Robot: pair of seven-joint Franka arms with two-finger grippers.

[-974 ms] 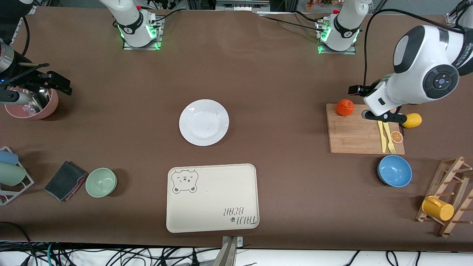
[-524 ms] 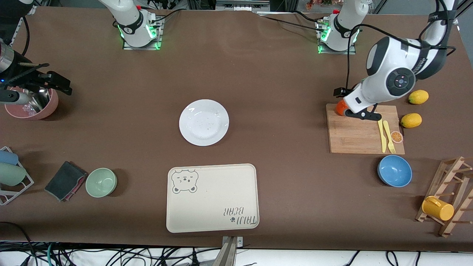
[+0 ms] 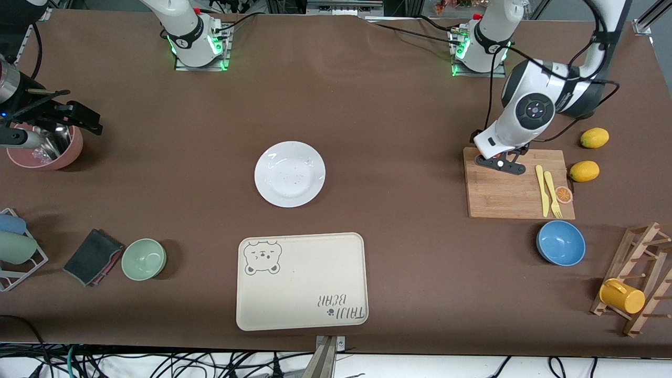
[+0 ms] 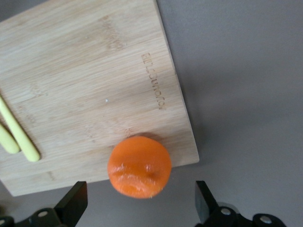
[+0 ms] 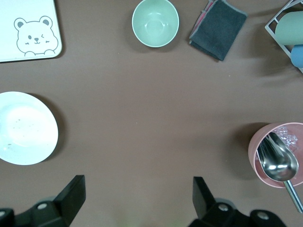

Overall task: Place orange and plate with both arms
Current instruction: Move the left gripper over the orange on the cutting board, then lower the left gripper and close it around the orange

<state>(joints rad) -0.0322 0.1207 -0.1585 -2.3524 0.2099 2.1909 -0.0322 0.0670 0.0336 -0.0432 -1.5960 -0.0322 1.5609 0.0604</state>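
Observation:
The orange needs to go onto the white plate point(image 3: 290, 174), so my left gripper should grab it by its round sides next.
The orange point(image 4: 139, 166) sits on the corner of a wooden cutting board point(image 4: 85, 85), the corner farthest from the front camera and toward the right arm's end. My left gripper point(image 4: 138, 205) hangs open straight over it, one finger on each side, not touching. In the front view the left gripper point(image 3: 499, 161) hides the orange. The white plate point(image 3: 290, 174) lies empty mid-table and also shows in the right wrist view point(image 5: 26, 128). My right gripper point(image 3: 73, 116) waits open and empty, high over the table beside a pink bowl point(image 3: 44, 149); it shows in its own wrist view point(image 5: 137, 198) too.
A cream bear-print tray point(image 3: 301, 281) lies nearer the front camera than the plate. Yellow cutlery point(image 3: 546, 189) and an orange slice point(image 3: 564, 195) lie on the board point(image 3: 517, 197). Two lemons point(image 3: 584, 171), a blue bowl point(image 3: 560, 242), a mug rack point(image 3: 635, 283), a green bowl point(image 3: 144, 259) and a cloth point(image 3: 93, 256) stand around.
My left arm has come down, bringing its open gripper over the orange, which the hand now covers in the front view. The right arm has not moved.

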